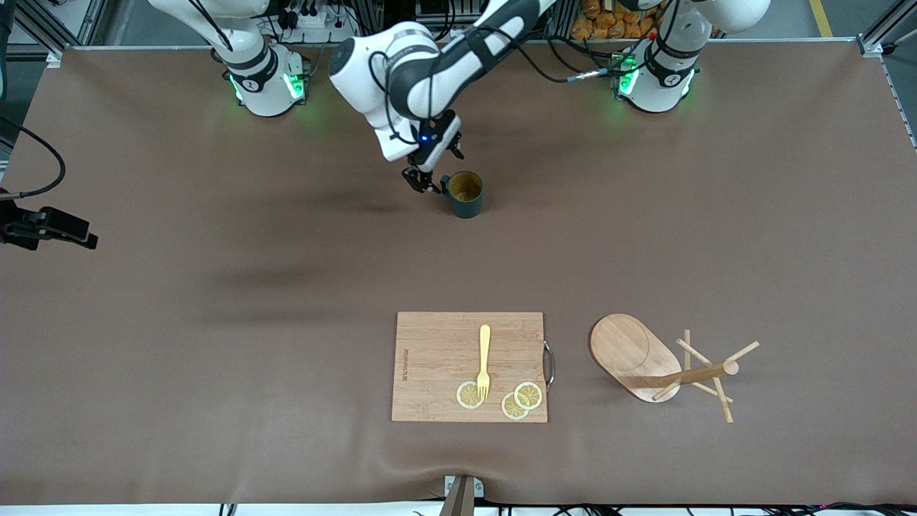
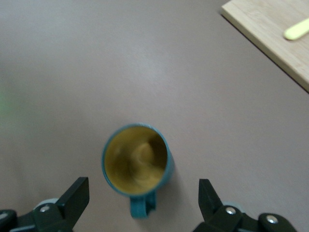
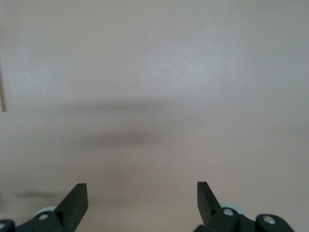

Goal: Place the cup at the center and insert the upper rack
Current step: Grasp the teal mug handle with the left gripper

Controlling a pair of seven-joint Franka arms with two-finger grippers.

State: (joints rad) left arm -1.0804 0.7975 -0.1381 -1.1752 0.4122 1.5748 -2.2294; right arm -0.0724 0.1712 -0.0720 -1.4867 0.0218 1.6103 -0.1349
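Observation:
The left gripper picks up the cup by its narrow handle (image 1: 445, 184) next, since the cup's round body (image 1: 465, 203) spans about as wide as my open fingers.
The dark teal cup (image 1: 466, 195) stands upright on the table near the robots' bases, its tan-yellow inside showing. My left gripper (image 1: 435, 166) is open, low beside the cup on its handle side. In the left wrist view the cup (image 2: 136, 159) sits just ahead of the open left gripper (image 2: 142, 182), with its handle pointing in between the fingers, untouched. The upper rack (image 1: 634, 355), a wooden mug tree, stands upright on its base nearer the front camera, toward the left arm's end. My right gripper (image 3: 141, 185) is open and empty over bare table; it shows at the left edge of the front view.
A rectangular wooden cutting board (image 1: 430, 365) lies beside the upper rack, nearer the front camera than the cup. It carries a yellow fork (image 1: 484, 358) and three lemon slices (image 1: 514, 403). The board's corner (image 2: 270, 34) shows in the left wrist view.

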